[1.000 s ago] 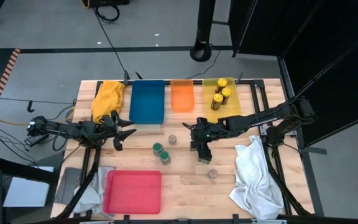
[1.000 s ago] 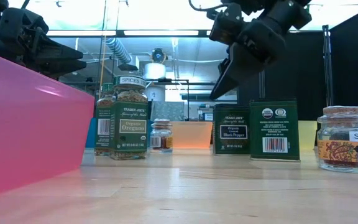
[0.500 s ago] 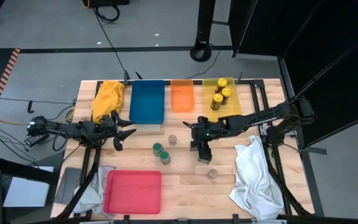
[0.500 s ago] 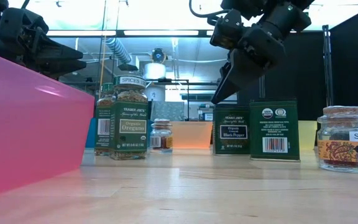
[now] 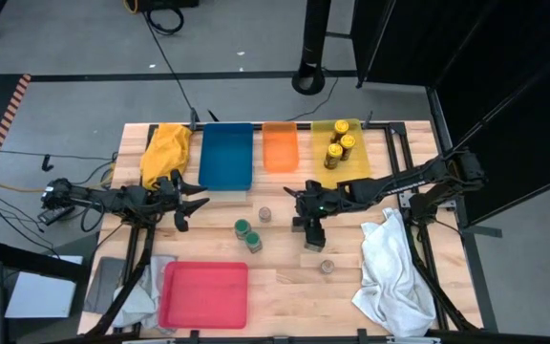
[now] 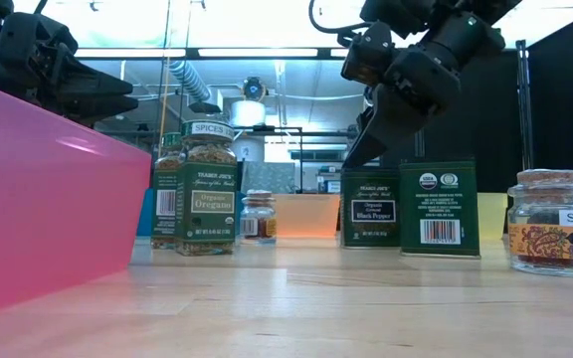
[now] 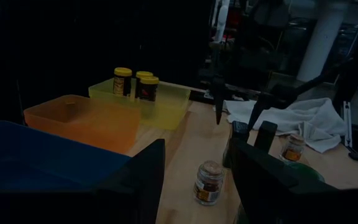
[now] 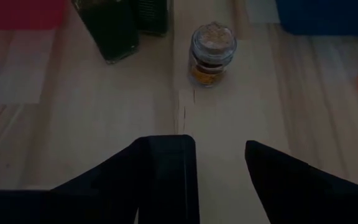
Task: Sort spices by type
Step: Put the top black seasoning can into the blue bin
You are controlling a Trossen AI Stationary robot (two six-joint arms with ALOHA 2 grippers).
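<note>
I will next grab the black box by its dark top with my right gripper, to sort the box into the blue tray (image 8: pixel 328 15).
My right gripper (image 5: pixel 304 206) (image 6: pixel 351 157) is open and points down just above the farther of two black boxes (image 5: pixel 299 225) (image 6: pixel 374 208). That box's dark top (image 8: pixel 169 174) shows between my fingers, close beside one. The second black box (image 5: pixel 311 239) (image 6: pixel 439 208) stands next to it. Two green-lidded jars (image 5: pixel 248 235) (image 6: pixel 205 189) stand left of the boxes. One tiny jar (image 5: pixel 265 214) (image 8: pixel 212 53) stands between the arms and another (image 5: pixel 327 268) (image 6: pixel 552 224) near the white cloth. Yellow-lidded jars (image 5: pixel 338 149) (image 7: pixel 135 83) stand in the yellow tray. My left gripper (image 5: pixel 195 203) (image 7: pixel 197 146) hovers open by the blue tray.
Blue tray (image 5: pixel 226 156), orange tray (image 5: pixel 279 146) and yellow tray (image 5: pixel 351 167) line the far edge. A red tray (image 5: pixel 204 294) sits at the near edge. A yellow cloth (image 5: pixel 165 153) lies far left and a white cloth (image 5: pixel 394 272) near right. Bare wood lies between the red tray and the white cloth.
My right gripper has drifted a little toward the table's right above the black boxes and stayed open. The left arm and the spices have kept still.
</note>
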